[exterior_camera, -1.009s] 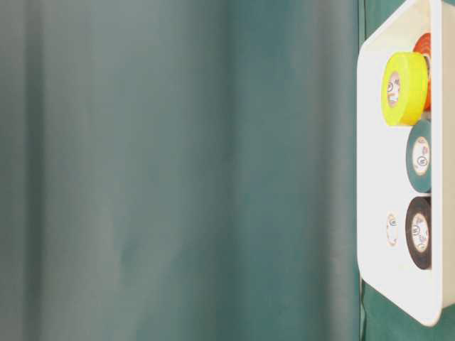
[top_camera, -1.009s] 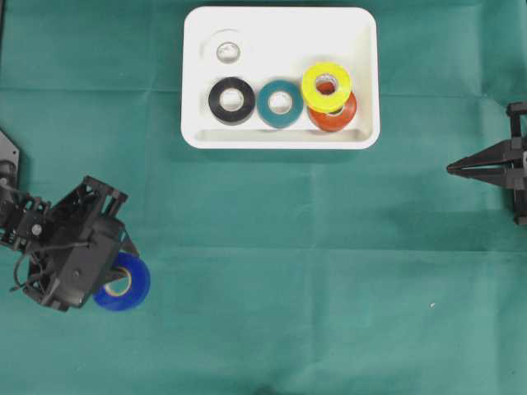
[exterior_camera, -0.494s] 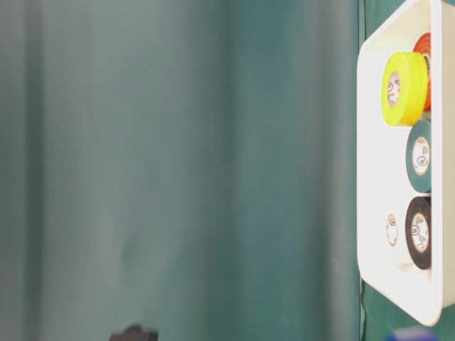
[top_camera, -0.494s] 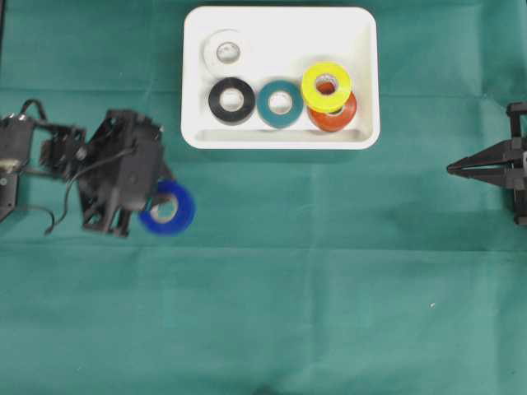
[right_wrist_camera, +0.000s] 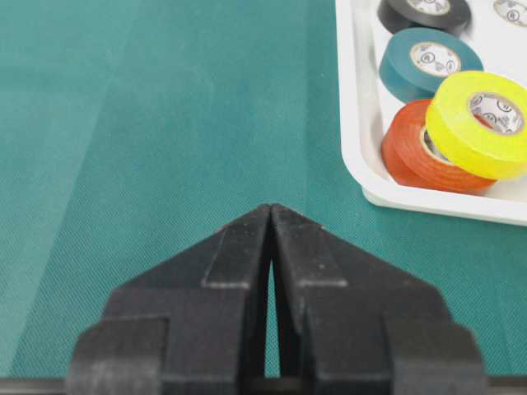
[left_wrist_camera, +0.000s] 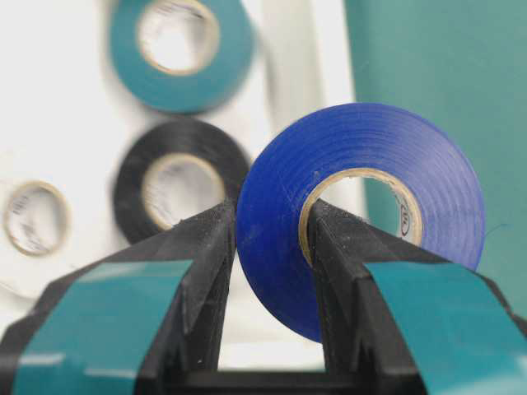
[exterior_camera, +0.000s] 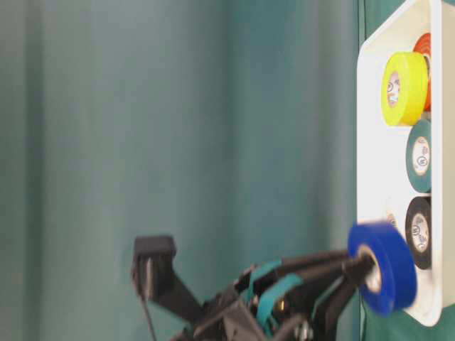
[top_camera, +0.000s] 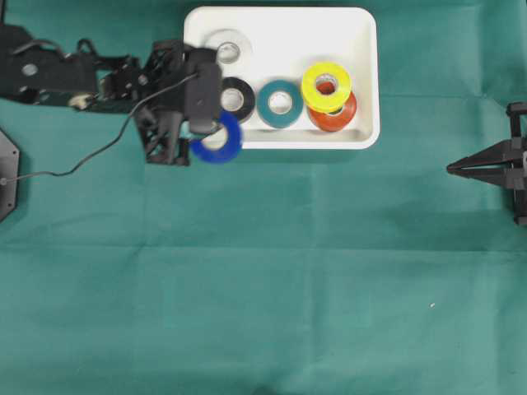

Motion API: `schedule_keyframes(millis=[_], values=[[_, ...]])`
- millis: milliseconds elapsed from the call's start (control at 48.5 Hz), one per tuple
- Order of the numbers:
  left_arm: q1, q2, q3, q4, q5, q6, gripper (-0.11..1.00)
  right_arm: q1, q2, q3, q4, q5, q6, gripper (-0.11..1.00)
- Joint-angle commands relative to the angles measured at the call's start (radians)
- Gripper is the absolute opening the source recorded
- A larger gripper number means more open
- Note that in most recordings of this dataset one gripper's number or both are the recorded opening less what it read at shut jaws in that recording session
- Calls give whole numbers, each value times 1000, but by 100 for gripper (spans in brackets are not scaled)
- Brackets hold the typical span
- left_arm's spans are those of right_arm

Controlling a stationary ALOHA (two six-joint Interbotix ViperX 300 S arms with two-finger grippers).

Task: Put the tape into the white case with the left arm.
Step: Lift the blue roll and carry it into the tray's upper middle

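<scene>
The blue tape (top_camera: 219, 140) hangs over the case's front rim (top_camera: 284, 143), short of the case's bottom inside. The tape should move about 12 cm across, to the empty spot in the case's upper middle, and about 1 cm down next, before my left gripper releases it.
My left gripper (left_wrist_camera: 272, 216) is shut on the wall of a blue tape roll (left_wrist_camera: 362, 148), one teal-banded finger inside the core and one outside. In the overhead view the blue tape (top_camera: 219, 140) hangs over the front left rim of the white case (top_camera: 362, 49), with the left gripper (top_camera: 207, 132) reaching in from the left. From table level the blue tape (exterior_camera: 389, 268) is held up beside the case's rim (exterior_camera: 371, 142). My right gripper (top_camera: 451, 169) rests shut at the right edge, far from the case; its fingers (right_wrist_camera: 271, 211) hold nothing.
In the case lie a white roll (top_camera: 226, 51), a black roll (top_camera: 237, 99), a teal roll (top_camera: 280, 103), and a yellow roll (top_camera: 326, 85) leaning on an orange roll (top_camera: 333, 118). Green cloth (top_camera: 263, 271) covers the table. The left arm's cable (top_camera: 74, 169) trails left.
The left arm has carried the blue tape up and to the right, from the cloth's lower left to the case's front left rim. The right arm has not moved.
</scene>
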Motion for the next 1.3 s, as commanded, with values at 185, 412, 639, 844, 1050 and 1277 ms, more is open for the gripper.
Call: schedule_keyframes(millis=[185, 412, 639, 844, 1050, 1277], values=[[69, 112, -161, 2, -17, 6, 24, 0, 11, -12, 0, -11, 0, -9], [130, 190, -256, 2, -25, 6, 24, 0, 11, -12, -2, -11, 0, -9], [143, 245, -311, 2, -25, 8, 24, -2, 11, -12, 0, -11, 0, -9], [144, 262, -325, 2, -25, 5, 25, 0, 11, -12, -2, -11, 0, -9], [149, 262, -325, 2, -25, -2, 69, 0, 11, -12, -2, -11, 0, -9], [150, 245, -311, 0, -23, -3, 99, -2, 11, -12, -2, -11, 0, -9]])
